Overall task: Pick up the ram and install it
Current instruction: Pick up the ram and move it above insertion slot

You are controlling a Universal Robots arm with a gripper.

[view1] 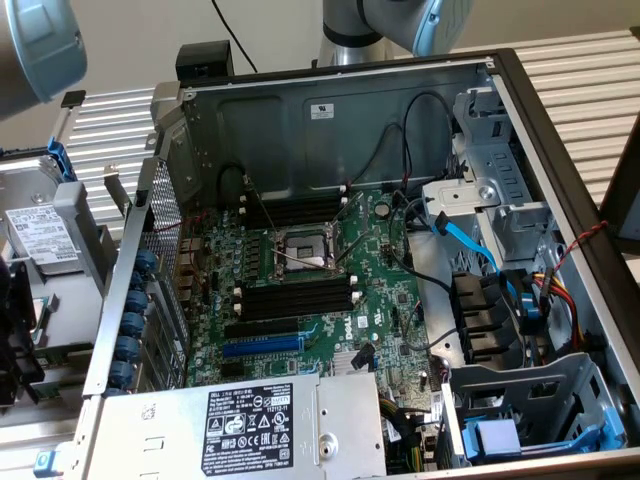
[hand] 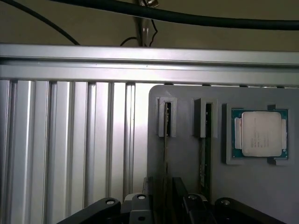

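I should next pick up the ram (hand: 167,140) with my gripper by its long top edge (hand: 165,173). Then I can install it in a black slot of the motherboard.
In the wrist view, the ram (hand: 167,140) stands on its edge in a slot of a grey holder plate (hand: 184,154), so it shows as a thin dark-green strip. My gripper (hand: 163,189) hangs over its near end, open. One dark finger (hand: 148,186) is on each side of the stick, and I cannot tell whether they touch it. In the exterior view, the motherboard (view1: 385,290) lies in the open computer case, with long black slots with white end clips (view1: 298,297) beside the processor socket (view1: 305,250).
A second stick (hand: 204,154) stands in the neighbouring holder slot, and a processor chip (hand: 260,134) lies in a recess beside it. The holder rests on a ribbed aluminium table (hand: 70,140). In the case are a power supply (view1: 250,425), drive cages (view1: 520,200) and loose cables (view1: 465,240).
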